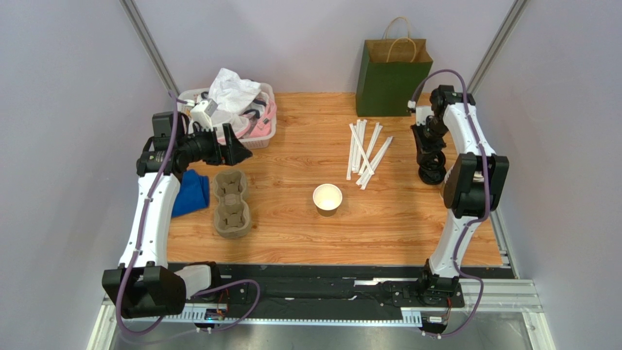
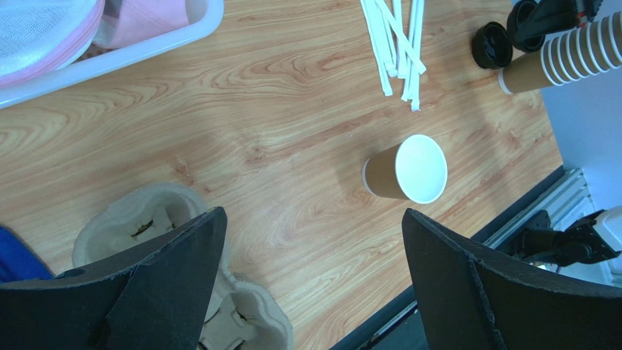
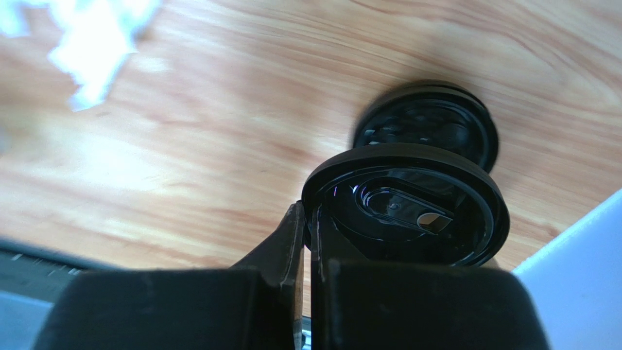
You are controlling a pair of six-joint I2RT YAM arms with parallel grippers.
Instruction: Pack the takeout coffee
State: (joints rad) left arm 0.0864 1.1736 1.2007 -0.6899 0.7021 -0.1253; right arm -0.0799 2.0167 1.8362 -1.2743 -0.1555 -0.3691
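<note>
The lid's bottom should stay free to cap the cup, so my left gripper needs to grab the round black lid's free rim edge (image 1: 433, 162) (image 2: 517, 29) next.
The brown kraft-paper cup (image 1: 327, 197) stands upright on the wooden table's middle with no lid on it, its white inside showing; it also shows in the left wrist view (image 2: 409, 171). My right gripper (image 3: 308, 219) is shut on the rim of a black plastic lid (image 3: 409, 204), held just above more black lids (image 3: 431, 120) on the table at the right edge (image 1: 432, 175). My left gripper (image 2: 312, 212) is open and empty, hovering at the left above the moulded-pulp cup carrier (image 1: 231, 204), well left of the cup.
A green paper bag (image 1: 393, 76) stands at the back. White straws (image 1: 365, 153) lie right of centre. A white basket (image 1: 255, 135) with cloths sits back left, a blue cloth (image 1: 191, 191) beside the carrier. A stack of cups (image 2: 569, 58) stands upright at the right.
</note>
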